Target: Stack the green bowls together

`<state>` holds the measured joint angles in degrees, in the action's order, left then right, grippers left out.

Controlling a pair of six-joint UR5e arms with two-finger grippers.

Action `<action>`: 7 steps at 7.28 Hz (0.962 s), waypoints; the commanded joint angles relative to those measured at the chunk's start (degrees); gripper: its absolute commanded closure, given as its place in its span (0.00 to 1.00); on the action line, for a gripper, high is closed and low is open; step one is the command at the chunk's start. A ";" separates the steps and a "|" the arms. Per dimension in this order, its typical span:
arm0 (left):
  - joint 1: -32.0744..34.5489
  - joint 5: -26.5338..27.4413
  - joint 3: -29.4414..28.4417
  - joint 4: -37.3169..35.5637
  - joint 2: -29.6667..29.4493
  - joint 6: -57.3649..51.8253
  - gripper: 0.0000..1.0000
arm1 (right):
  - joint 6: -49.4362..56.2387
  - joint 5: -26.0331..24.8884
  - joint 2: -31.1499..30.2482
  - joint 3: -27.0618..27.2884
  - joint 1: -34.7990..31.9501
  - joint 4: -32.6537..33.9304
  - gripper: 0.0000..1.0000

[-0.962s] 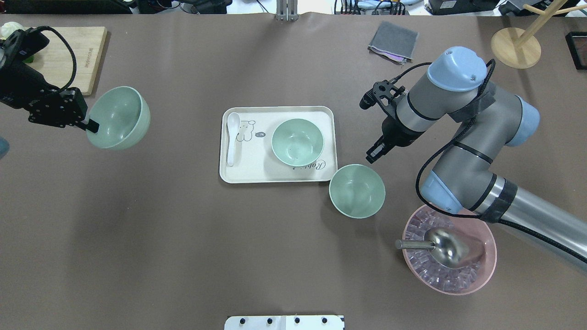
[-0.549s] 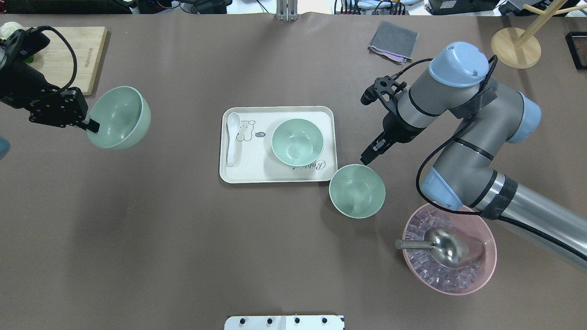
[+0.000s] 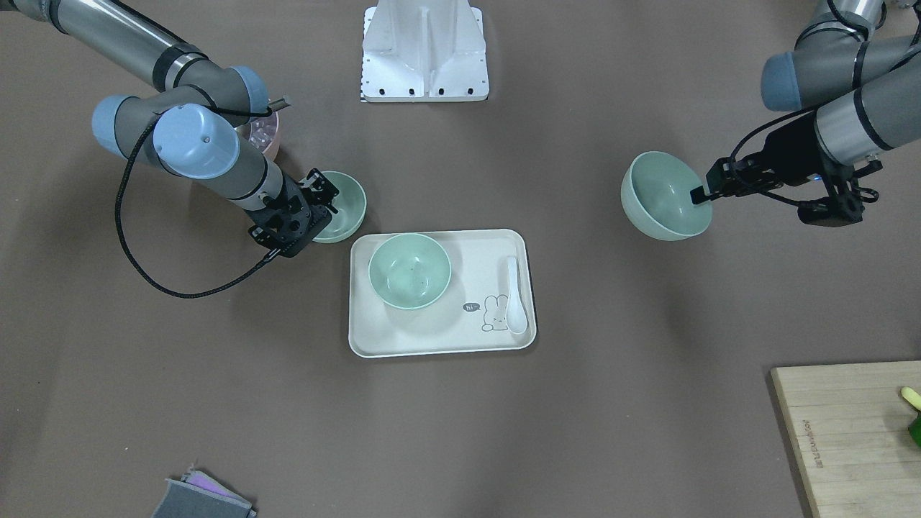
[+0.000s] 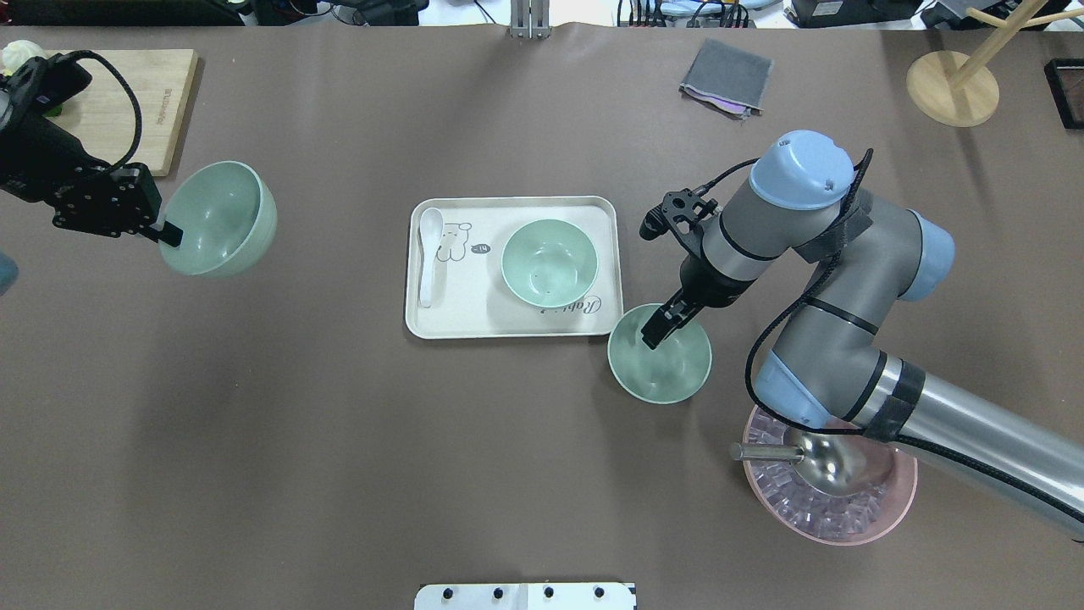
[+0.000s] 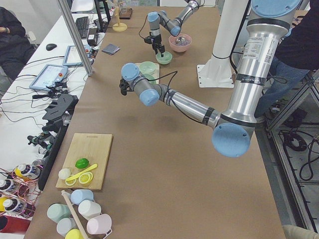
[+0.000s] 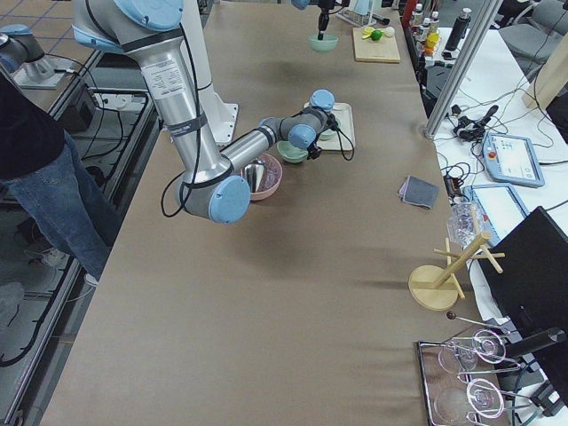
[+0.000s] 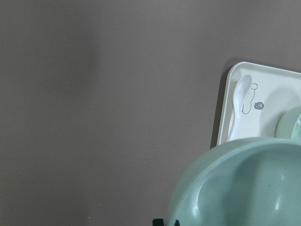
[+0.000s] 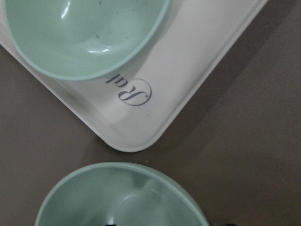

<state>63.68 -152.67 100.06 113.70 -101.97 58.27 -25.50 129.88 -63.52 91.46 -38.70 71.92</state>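
Observation:
My right gripper should grab the third green bowl's rim (image 3: pixel 332 173) next, and then it will stack that bowl into the green bowl on the tray (image 3: pixel 410 271).
Three pale green bowls show. One green bowl (image 4: pixel 222 216) hangs tilted above the table at the left, and my left gripper (image 4: pixel 169 233) is shut on its rim; it also shows in the front view (image 3: pixel 662 198) and the left wrist view (image 7: pixel 244 188). A second green bowl (image 4: pixel 549 263) stands on the cream tray (image 4: pixel 440 318). A third green bowl (image 4: pixel 669 364) stands on the table just off the tray's right front corner. My right gripper (image 4: pixel 659 329) is open over its far rim, with one finger inside and one outside, as the right wrist view (image 8: pixel 122 197) shows.
A white spoon (image 4: pixel 429 254) lies on the tray's left side. A pink bowl (image 4: pixel 902 496) with ice and a metal scoop (image 4: pixel 813 457) stands under my right arm. A wooden board (image 4: pixel 161 93), a grey cloth (image 4: pixel 727 76) and a wooden stand (image 4: pixel 953 89) are at the back.
My right gripper has moved left and down from beside the tray onto the rim of the bowl on the table. My left gripper and its bowl have stayed put.

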 commanded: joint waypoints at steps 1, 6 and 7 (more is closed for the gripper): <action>0.04 0.00 -0.13 0.03 0.10 0.00 1.00 | -0.08 -0.33 0.50 0.04 -0.58 -0.20 1.00; -0.48 0.35 -0.48 -0.23 -1.55 0.96 1.00 | -2.52 10.99 -0.55 4.86 -9.53 0.76 1.00; -1.01 0.87 -2.22 -1.71 -5.92 3.49 1.00 | -2.54 14.05 -0.64 5.65 -12.42 2.94 1.00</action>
<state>63.18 -152.27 99.26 113.14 -104.23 59.65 -27.53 140.49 -63.89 95.88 -48.06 73.22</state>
